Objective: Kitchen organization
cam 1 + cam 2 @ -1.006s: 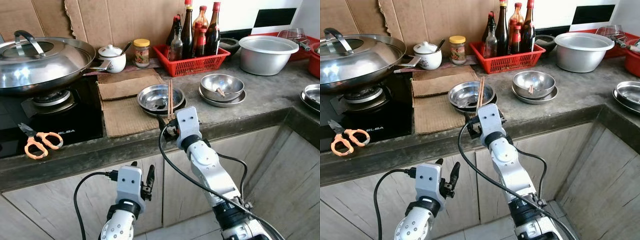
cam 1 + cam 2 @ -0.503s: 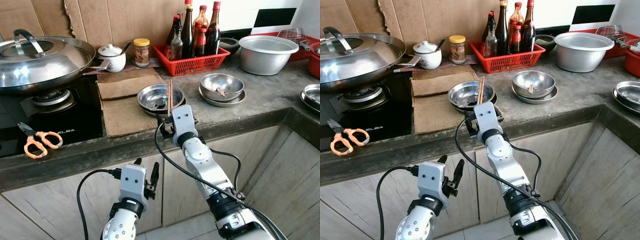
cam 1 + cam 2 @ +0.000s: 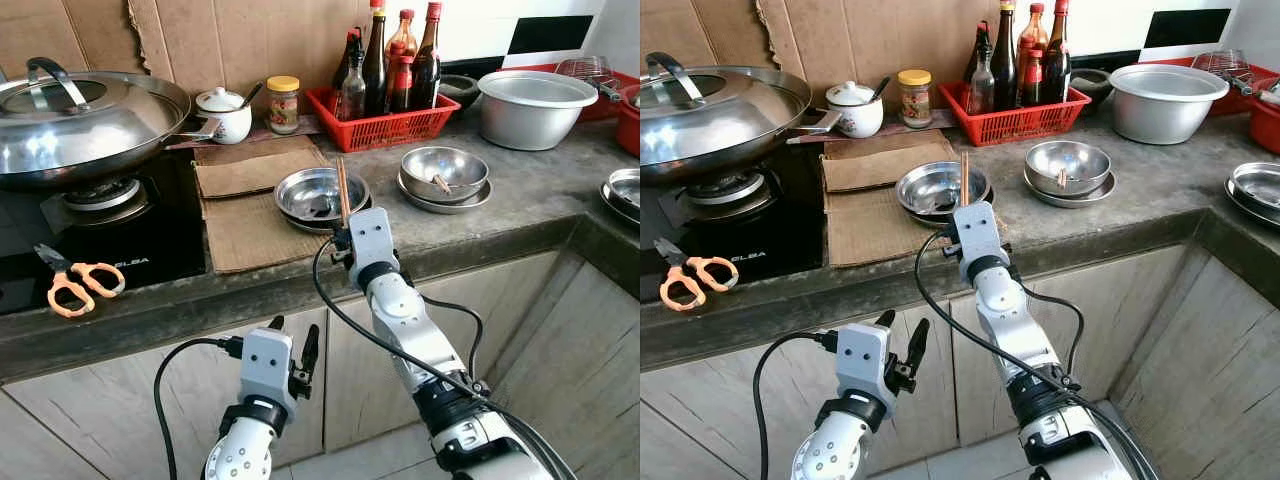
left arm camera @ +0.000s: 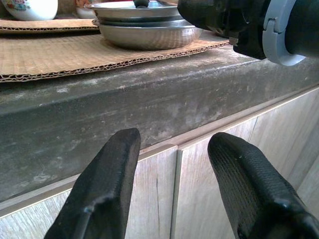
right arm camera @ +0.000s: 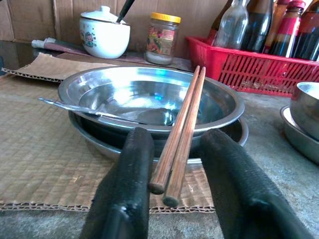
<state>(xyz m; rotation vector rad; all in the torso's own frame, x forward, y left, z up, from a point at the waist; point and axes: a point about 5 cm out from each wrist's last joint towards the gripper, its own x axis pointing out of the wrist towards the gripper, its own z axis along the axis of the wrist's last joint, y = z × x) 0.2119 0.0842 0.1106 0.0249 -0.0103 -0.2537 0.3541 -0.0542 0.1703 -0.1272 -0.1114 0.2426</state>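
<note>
My right gripper grabs the brown chopsticks by their thick blunt ends next, to free the stacked steel bowls for tidying.
A pair of brown chopsticks [image 3: 342,188] lies across the rim of two stacked steel bowls [image 3: 305,190] near the counter's front edge. A steel spoon [image 5: 99,112] rests inside the top bowl. My right gripper [image 3: 340,238] is at the counter edge, open, with the near ends of the chopsticks [image 5: 182,129] between its fingers [image 5: 127,184]; a gap shows on one side. My left gripper [image 3: 291,340] hangs open below the counter, facing the cabinet doors [image 4: 199,199].
Corrugated cardboard mats [image 3: 250,215] lie under the bowls. A lidded wok [image 3: 80,115] sits on the hob at left, with orange scissors [image 3: 75,282] in front. A red basket of bottles [image 3: 385,122], another steel bowl [image 3: 443,172] and a large basin [image 3: 535,105] stand to the right.
My right gripper has edged forward and a little left, closing in around the chopstick ends. My left gripper rose slightly below the counter. The chopsticks' near ends have swung a little to the right.
</note>
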